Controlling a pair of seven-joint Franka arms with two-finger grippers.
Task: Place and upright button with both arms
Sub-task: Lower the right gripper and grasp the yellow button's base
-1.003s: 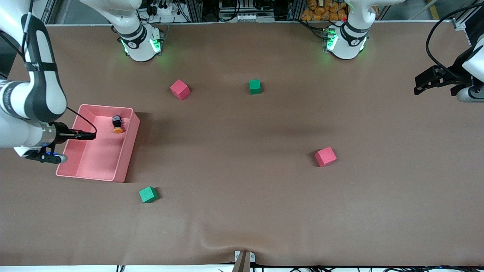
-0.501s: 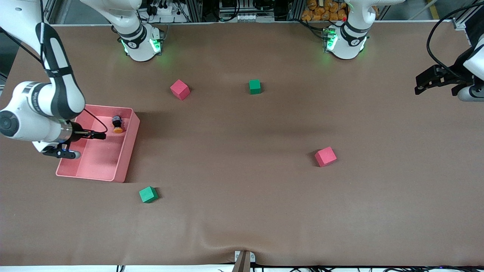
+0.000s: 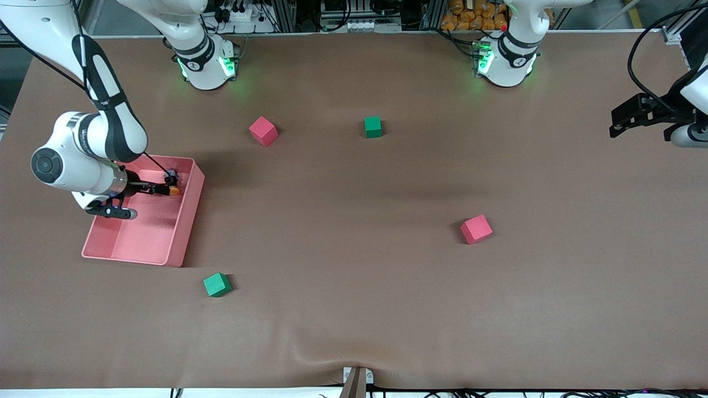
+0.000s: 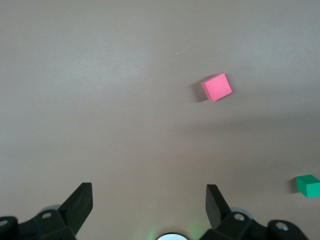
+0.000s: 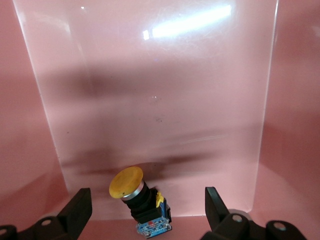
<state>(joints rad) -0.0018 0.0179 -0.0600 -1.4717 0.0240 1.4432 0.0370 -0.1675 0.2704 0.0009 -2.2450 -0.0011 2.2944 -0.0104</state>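
The button needs to be lifted from the pink bin and set upright. For that, my right gripper should next grab the button by its black body [image 5: 142, 204].
The button [image 3: 172, 179] lies on its side in the pink bin [image 3: 187, 221], in the corner farthest from the front camera. In the right wrist view its orange cap [image 5: 126, 181] tilts off a black body with a blue base. My right gripper [image 3: 161, 189] is above the bin, open, with the button below its fingers [image 5: 77, 210] and not touched by them. My left gripper [image 3: 636, 115] waits open and empty over the table's edge at the left arm's end; its fingers [image 4: 80, 200] show over bare table.
Two red cubes [image 3: 263, 131] [image 3: 476, 229] and two green cubes [image 3: 373, 126] [image 3: 217, 284] lie scattered on the brown table. The left wrist view shows a red cube [image 4: 216, 87] and a green cube [image 4: 307, 185].
My right arm has swung over the bin toward the button, and its gripper has gone from the bin's outer wall to above the button. The left arm has hardly moved.
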